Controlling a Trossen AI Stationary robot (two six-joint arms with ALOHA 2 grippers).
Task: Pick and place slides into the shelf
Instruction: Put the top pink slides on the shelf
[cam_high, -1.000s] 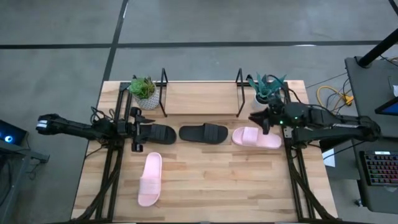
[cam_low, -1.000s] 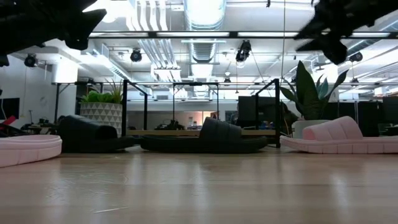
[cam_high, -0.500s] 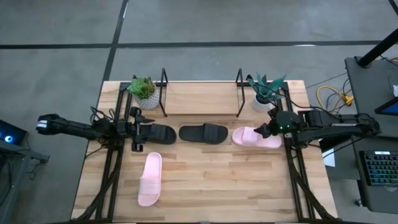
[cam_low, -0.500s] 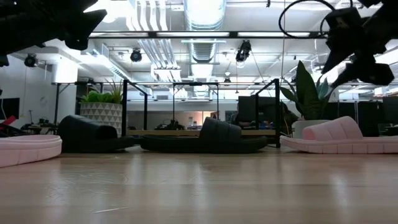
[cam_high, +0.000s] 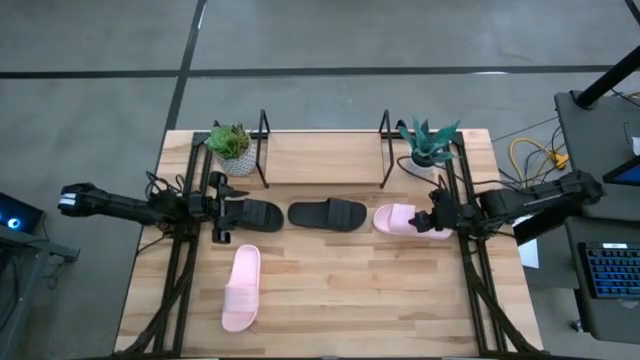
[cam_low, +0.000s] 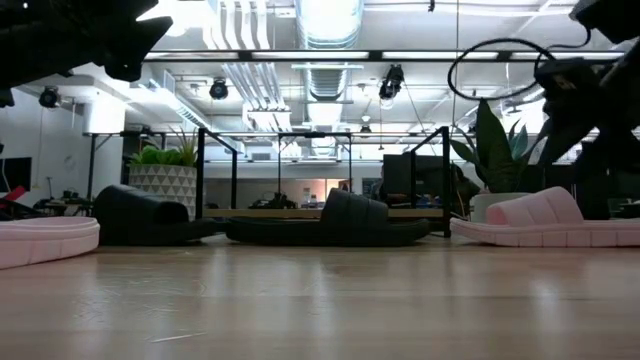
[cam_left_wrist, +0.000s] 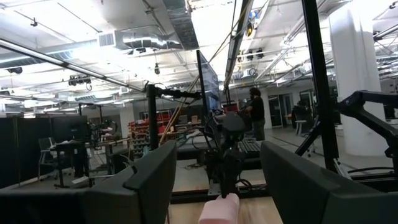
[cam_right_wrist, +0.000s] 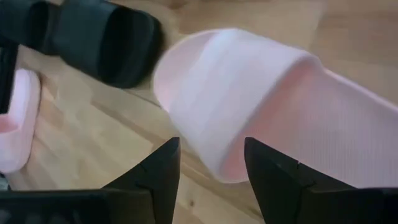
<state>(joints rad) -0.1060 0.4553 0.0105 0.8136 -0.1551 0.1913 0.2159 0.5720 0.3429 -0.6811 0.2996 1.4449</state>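
Observation:
My right gripper grabs the pink slide by its wide strap (cam_high: 401, 218) next, to lift it toward the shelf (cam_high: 324, 150).
Three slides lie in a row on the table: a black slide (cam_high: 252, 215) at the left, a black slide (cam_high: 328, 213) in the middle, and a pale pink slide (cam_high: 408, 220) (cam_right_wrist: 249, 99) at the right. A second pink slide (cam_high: 241, 288) lies nearer the front. The wire shelf (cam_high: 324, 150) (cam_low: 320, 180) stands behind the row. My right gripper (cam_high: 431, 220) (cam_right_wrist: 211, 180) is open and low at the right pink slide's right end, its fingers pointing down at the slide. My left gripper (cam_high: 220, 212) (cam_left_wrist: 214, 180) is open, raised above the left black slide's left end.
A potted plant (cam_high: 231, 146) stands by the shelf's left upright and another plant (cam_high: 430, 145) by its right upright, just behind my right arm. The arms' black frames run along both table sides. Bare wood lies in front of the slide row.
My right gripper has come down from beside the right plant and moved toward the table's near edge, ending low at the right pink slide's right end. The slides have not moved.

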